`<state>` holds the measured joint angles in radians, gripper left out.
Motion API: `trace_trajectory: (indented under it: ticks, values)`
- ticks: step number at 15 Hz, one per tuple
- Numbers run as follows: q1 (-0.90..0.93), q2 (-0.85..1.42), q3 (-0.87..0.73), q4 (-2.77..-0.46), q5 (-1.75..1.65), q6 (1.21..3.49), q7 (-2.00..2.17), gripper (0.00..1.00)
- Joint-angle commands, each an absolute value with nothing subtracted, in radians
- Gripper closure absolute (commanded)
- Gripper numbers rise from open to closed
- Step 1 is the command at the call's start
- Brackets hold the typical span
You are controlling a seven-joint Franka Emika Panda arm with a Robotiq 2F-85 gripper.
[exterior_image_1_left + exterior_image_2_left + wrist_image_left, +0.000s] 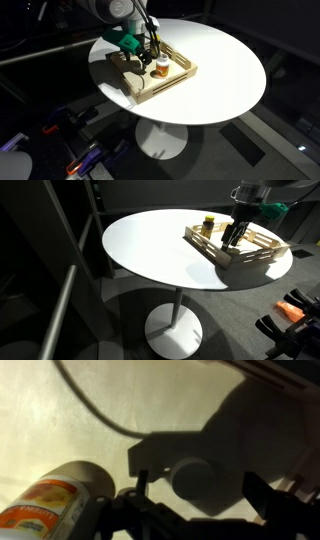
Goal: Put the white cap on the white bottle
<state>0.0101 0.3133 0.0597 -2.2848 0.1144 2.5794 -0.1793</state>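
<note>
My gripper closes on the cap next, since in the wrist view my fingers reach down level with the sides of the white cap [192,480].
The white cap [192,480] lies flat in shadow on the floor of the wooden tray [172,82], between my two fingers in the wrist view. My gripper [200,492] is open, with one finger on each side of the cap and gaps to both. The white bottle [55,500], with its orange-brown label, stands just beside the gripper; it also shows in an exterior view [160,68]. In both exterior views the gripper [146,55] [232,238] reaches down into the tray.
A dark bottle with a yellow cap [208,223] stands at one end of the tray [262,252]. The tray has raised slatted sides and sits on a round white table [225,70], close to its edge.
</note>
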Motion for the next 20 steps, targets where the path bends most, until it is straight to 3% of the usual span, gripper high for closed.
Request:
trace_trajectory:
  ticks: [1, 5, 8, 20]
  values:
    - [0.0, 0.319, 0.072, -2.286, 0.116, 2.6, -0.177, 0.26]
    - [-0.001, 0.316, 0.071, -2.285, 0.113, 2.602, -0.175, 0.5]
    - [-0.009, 0.29, 0.069, -2.288, 0.119, 2.6, -0.178, 0.81]
    - [-0.06, 0.116, 0.011, -2.256, 0.115, 2.449, -0.199, 0.81]
